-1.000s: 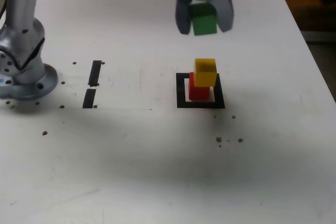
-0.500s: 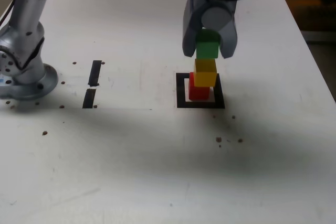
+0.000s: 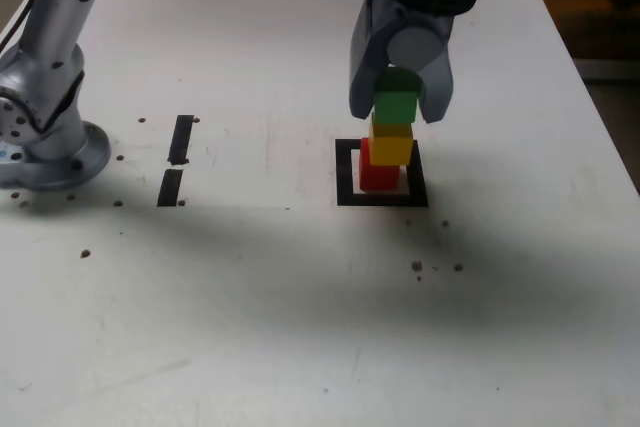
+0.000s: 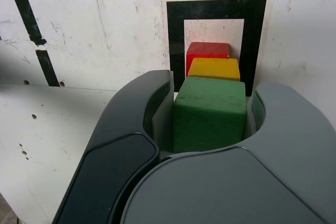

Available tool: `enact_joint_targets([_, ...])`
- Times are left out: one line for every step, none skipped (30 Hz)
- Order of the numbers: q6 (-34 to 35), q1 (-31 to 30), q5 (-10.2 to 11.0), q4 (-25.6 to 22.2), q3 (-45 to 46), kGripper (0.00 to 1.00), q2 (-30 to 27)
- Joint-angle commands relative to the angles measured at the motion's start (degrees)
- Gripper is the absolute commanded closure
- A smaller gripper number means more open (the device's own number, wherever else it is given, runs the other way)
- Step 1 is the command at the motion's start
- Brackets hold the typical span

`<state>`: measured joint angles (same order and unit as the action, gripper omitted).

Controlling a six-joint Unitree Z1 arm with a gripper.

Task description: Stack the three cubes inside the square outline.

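Observation:
The green cube's lower edge (image 3: 395, 120) is still a little above the yellow cube's top (image 3: 391, 131), so my gripper needs to lower it next before releasing it.
The red cube (image 3: 378, 173) (image 4: 208, 51) stands inside the square outline (image 3: 345, 179) (image 4: 176, 30) of black tape. The yellow cube (image 3: 391, 144) (image 4: 214, 69) sits on top of it. My gripper (image 3: 397, 107) (image 4: 210, 116) is shut on the green cube (image 3: 395, 104) (image 4: 210, 114) and holds it right over the yellow one. The green cube's underside is still just above the yellow cube's top, not yet resting on it. Both fingers (image 3: 363, 72) press the green cube's sides.
Two short black tape strips (image 3: 176, 159) lie on the white table at the exterior view's left. The arm's metal base (image 3: 45, 117) stands at the far left edge. Small dark specks (image 3: 435, 267) dot the table in front of the outline.
My gripper has come down with the green cube, from higher above the stack to just above the top of the yellow cube. The red and yellow cubes have not moved.

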<state>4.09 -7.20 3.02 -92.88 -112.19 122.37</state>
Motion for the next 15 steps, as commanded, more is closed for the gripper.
enact_joint_targets([-0.1,0.1,-0.1,-0.6,-0.2,0.83,0.5])
enact_joint_targets([-0.1,0.1,-0.2,-0.6,-0.2,0.82,0.6])
enact_joint_targets([-0.1,0.1,-0.2,-0.6,-0.2,0.82,0.7])
enact_joint_targets([-0.1,0.1,-0.2,-0.6,-0.2,0.82,0.7])
enact_joint_targets([-0.1,0.1,-0.3,-0.6,-0.3,0.82,0.8])
enact_joint_targets([-0.1,0.1,-0.3,-0.6,-0.3,0.81,0.9])
enact_joint_targets([-0.1,0.1,-0.3,-0.6,-0.3,0.79,1.0])
enact_joint_targets([-0.1,0.1,-0.3,-0.6,-0.2,0.77,1.0])
enact_joint_targets([-0.2,0.1,-0.4,-0.6,-0.1,0.75,1.1])
enact_joint_targets([-0.3,0.1,-0.4,-0.6,0.0,0.72,1.1])
enact_joint_targets([-0.3,0.1,-0.5,-0.6,0.1,0.68,1.2])
enact_joint_targets([-0.4,0.1,-0.6,-0.6,0.1,0.63,1.2])
enact_joint_targets([-0.5,0.1,-0.7,-0.6,0.2,0.58,1.2])
enact_joint_targets([-0.6,0.1,-0.9,-0.6,0.3,0.5,1.3])
enact_joint_targets([-0.6,0.1,-1.0,-0.6,0.2,0.44,1.3])
